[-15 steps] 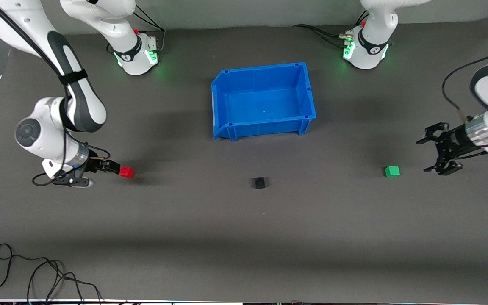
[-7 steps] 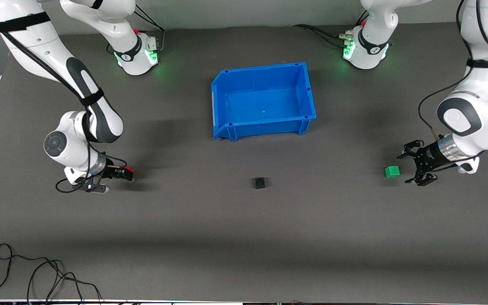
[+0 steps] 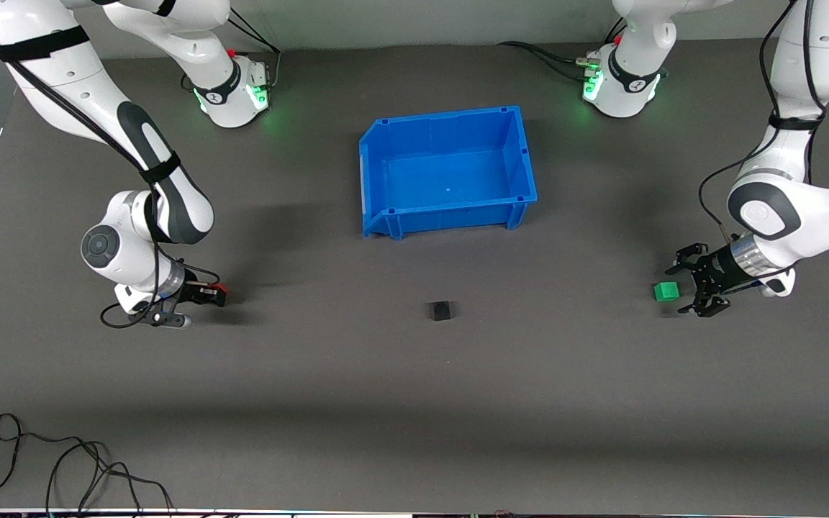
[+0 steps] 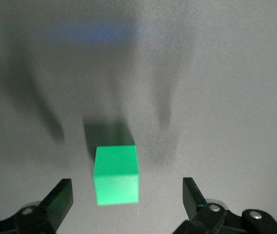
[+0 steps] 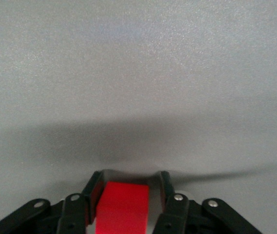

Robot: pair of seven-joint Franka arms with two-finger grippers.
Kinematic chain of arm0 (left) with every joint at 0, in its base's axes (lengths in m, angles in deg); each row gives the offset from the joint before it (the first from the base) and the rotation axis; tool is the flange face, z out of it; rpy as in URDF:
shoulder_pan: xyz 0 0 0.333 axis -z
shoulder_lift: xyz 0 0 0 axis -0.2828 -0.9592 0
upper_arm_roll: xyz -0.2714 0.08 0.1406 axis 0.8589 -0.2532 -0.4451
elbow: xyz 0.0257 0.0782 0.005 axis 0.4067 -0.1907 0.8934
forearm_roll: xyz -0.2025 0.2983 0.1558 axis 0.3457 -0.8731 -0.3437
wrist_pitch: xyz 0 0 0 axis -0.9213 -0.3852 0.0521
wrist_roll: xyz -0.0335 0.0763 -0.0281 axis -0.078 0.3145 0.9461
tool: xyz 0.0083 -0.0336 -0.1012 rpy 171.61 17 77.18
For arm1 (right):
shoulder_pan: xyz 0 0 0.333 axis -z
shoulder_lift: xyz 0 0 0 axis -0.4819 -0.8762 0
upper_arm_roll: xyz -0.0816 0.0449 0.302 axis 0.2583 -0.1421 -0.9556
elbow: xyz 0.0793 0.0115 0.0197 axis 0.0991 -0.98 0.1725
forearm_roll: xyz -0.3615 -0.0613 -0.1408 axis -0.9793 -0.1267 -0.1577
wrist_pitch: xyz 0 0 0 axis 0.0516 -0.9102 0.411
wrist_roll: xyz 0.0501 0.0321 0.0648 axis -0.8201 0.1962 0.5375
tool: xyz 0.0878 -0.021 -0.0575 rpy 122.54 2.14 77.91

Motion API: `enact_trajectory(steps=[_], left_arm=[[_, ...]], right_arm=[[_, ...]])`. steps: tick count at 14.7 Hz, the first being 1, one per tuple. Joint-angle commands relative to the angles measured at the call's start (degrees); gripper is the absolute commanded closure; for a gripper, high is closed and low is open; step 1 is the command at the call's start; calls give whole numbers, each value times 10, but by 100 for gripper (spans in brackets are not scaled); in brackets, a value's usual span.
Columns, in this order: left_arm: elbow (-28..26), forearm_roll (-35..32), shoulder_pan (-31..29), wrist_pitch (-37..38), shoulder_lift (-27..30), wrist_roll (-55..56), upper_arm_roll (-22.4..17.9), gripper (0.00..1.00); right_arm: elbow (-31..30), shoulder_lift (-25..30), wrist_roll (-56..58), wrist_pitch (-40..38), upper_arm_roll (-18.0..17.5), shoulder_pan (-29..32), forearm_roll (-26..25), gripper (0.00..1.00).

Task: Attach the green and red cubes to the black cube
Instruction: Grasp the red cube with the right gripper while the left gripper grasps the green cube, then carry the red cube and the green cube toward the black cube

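Note:
I need to attach the green cube to the black cube, so my left gripper should next grab the green cube by its two opposite sides.
The red cube sits on the table at the right arm's end, between the fingers of my right gripper. In the right wrist view the gripper is not yet shut on the red cube, with a finger on each side. The green cube lies on the table at the left arm's end. My left gripper is open just beside it, low over the table. In the left wrist view the green cube lies just ahead of the wide-open gripper. The black cube lies alone mid-table.
An empty blue bin stands mid-table, farther from the front camera than the black cube. Loose black cables lie at the table's near edge toward the right arm's end.
My right gripper lowered around the red cube. My left gripper moved in toward the green cube and lowered. The cubes have hardly shifted.

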Motion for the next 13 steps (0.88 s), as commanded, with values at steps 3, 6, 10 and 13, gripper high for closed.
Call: enact_trajectory(steps=[3,6,10,13], left_arm=[[-5,36,-3,-10,-9,-48,2,15],[-5,36,-3,-10,-9,-48,2,66],[-3,36,-3,-10,-9,-48,2,73],[1,37,-3,-8,-6,-47,2,73]], right_arm=[[4,-7,-11,11,3,-10,7,46],[5,-7,-11,11,3,-10,7,65],[5,-7,-10,10,3,-10,7,85],[7,-1,-15,8,3,-10,7,100]])
